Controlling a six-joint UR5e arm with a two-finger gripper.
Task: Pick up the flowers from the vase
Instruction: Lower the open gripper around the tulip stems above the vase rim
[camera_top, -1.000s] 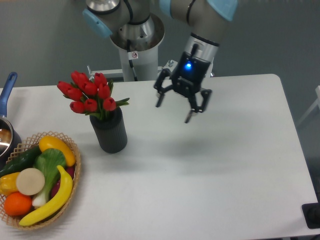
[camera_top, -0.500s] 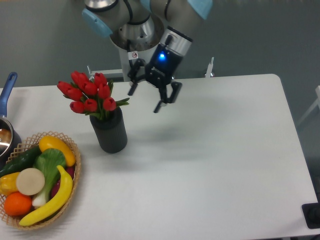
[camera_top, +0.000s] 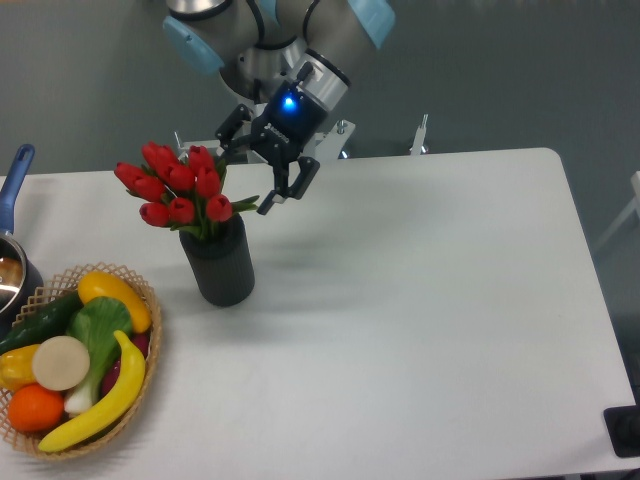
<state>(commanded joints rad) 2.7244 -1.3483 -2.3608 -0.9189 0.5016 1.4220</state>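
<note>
The flowers need to be picked up next by their leafy stems, close to the red buds. My gripper can pick the flowers (camera_top: 177, 187) from the dark vase (camera_top: 219, 262) that way.
The flowers (camera_top: 177, 187), a bunch of red tulip buds with green leaves, stand in the dark ribbed vase (camera_top: 219, 262) on the left of the white table. My gripper (camera_top: 246, 180) hangs just right of the blooms, tilted, its fingers spread open with nothing between them. One fingertip (camera_top: 270, 203) sits close to a green leaf at the bunch's right edge; whether it touches, I cannot tell. The stems are hidden inside the vase.
A wicker basket (camera_top: 150, 330) of fruit and vegetables sits at the front left corner. A pot with a blue handle (camera_top: 14, 178) is at the left edge. The robot base (camera_top: 272, 90) stands behind the table's back edge.
The gripper has swung left across the table, from the middle toward the flowers, and now sits right beside the blooms. It stayed open. Flowers and vase have not moved.
</note>
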